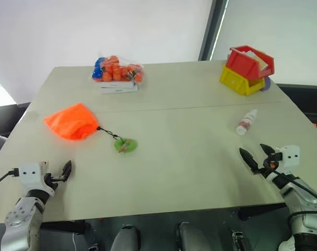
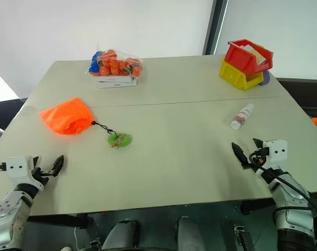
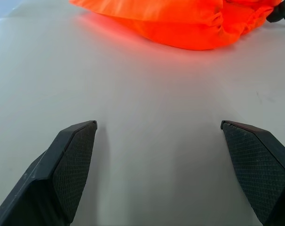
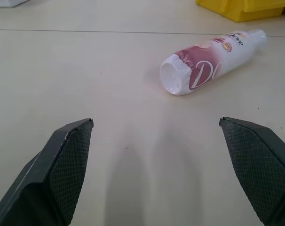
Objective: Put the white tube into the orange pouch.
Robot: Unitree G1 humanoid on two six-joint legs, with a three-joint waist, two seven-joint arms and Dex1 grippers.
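I will next grab the orange pouch with my left gripper by its mouth edge (image 1: 95,126) (image 3: 262,13), since the slack pouch's cloth bunches into folds beside the cord.
The white tube (image 1: 246,122) with a red-pink label lies on its side on the right part of the table (image 1: 190,167). My right gripper (image 1: 252,151) stands open just short of it, low over the table, and the tube (image 4: 210,61) lies ahead of the fingers, a little to one side. The orange pouch (image 1: 72,121) lies flat at the left, its black cord running to a green ring tag (image 1: 125,145). My left gripper (image 1: 56,171) is open and empty near the front left edge, with the pouch (image 3: 180,19) ahead of it.
A clear bag of orange and blue items (image 1: 117,69) sits on a white box at the back left. A red bin (image 1: 248,60) is stacked on a yellow bin (image 1: 241,81) at the back right. A seam (image 1: 190,107) crosses the table.
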